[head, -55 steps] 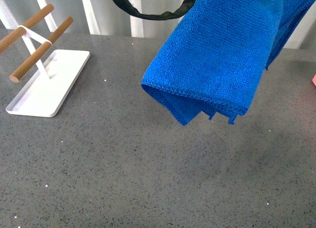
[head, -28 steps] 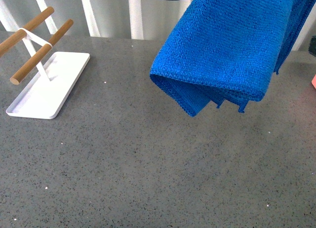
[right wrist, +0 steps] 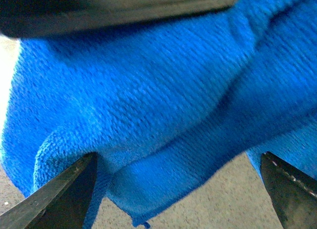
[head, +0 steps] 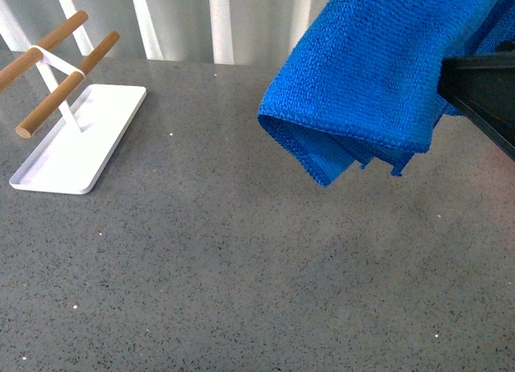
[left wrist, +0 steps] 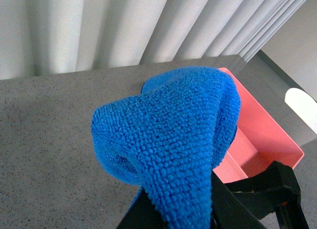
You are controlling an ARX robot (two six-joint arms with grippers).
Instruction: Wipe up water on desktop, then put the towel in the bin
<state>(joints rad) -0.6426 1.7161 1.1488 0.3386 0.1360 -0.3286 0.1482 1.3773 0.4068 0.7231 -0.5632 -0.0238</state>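
I should wipe the water off the desktop next, with my right gripper grabbing the blue towel by its hanging fold (right wrist: pixel 133 140).
The blue towel (head: pixel 370 74) hangs folded in the air above the dark-grey speckled desktop (head: pixel 241 267), at the upper right of the front view. My left gripper (left wrist: pixel 173 216) is shut on the towel (left wrist: pixel 168 140), which drapes over its jaws. Beyond it lies a pink bin (left wrist: pixel 257 135) on the desktop (left wrist: pixel 44 125). My right gripper (right wrist: pixel 181 189) is open, its two dark fingertips (right wrist: pixel 64 194) wide apart close to the hanging towel (right wrist: pixel 148 100). A dark part of the right arm (head: pixel 483 90) shows at the right edge of the front view.
A white tray (head: pixel 80 138) with a rack of wooden rods (head: pixel 64 78) stands at the back left. Pale curtains (left wrist: pixel 99 26) hang behind the desktop's far edge.
The towel has moved to the right and a little upward in the front view. The dark right arm has come into view at the right edge.
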